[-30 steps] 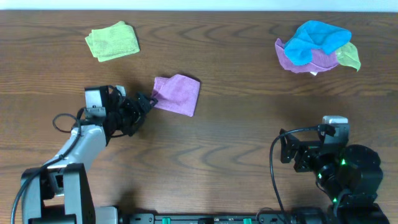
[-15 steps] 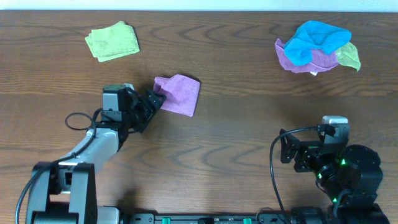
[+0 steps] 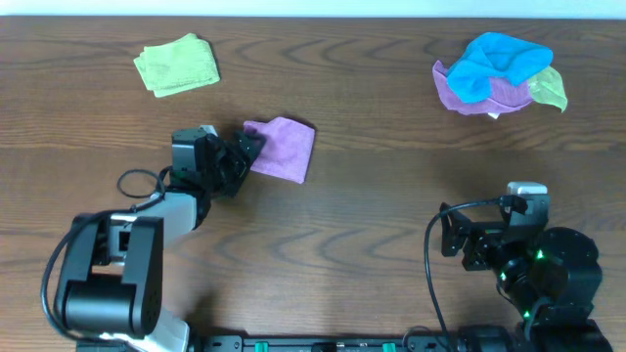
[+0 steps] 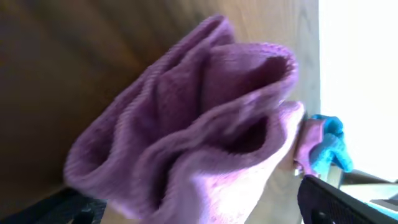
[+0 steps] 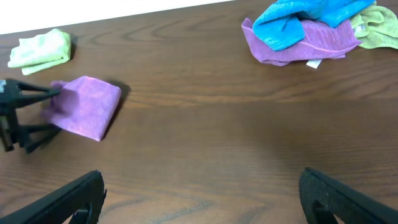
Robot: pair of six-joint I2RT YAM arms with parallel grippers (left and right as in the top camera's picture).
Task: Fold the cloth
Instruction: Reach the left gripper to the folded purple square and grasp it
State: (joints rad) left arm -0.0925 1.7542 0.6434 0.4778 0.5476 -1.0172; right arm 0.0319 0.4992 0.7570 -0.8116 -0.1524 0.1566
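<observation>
Next, my left gripper grabs the pinkish-purple cloth by its bulging edge (image 3: 258, 151) (image 4: 188, 163), all layers together, to lay it still folded on the light-green cloth.
The pinkish-purple cloth (image 3: 284, 148) lies folded on the table left of centre. It is also in the right wrist view (image 5: 87, 106) and fills the left wrist view (image 4: 193, 124), where its layers bulge loosely. My left gripper (image 3: 242, 153) is at the cloth's left edge. Its fingers are spread apart, with the cloth's edge between them (image 4: 205, 208). My right gripper (image 5: 199, 199) is open and empty, high over bare table at the front right, far from the cloth.
A folded light-green cloth (image 3: 177, 65) lies at the back left. A pile of bright-blue, purple and green cloths (image 3: 497, 72) sits at the back right. The right arm's base (image 3: 543, 274) is at the front right.
My left gripper and wrist have moved right, closing in on the cloth's left edge. The cloth has stayed about where it was. The right arm has not moved.
</observation>
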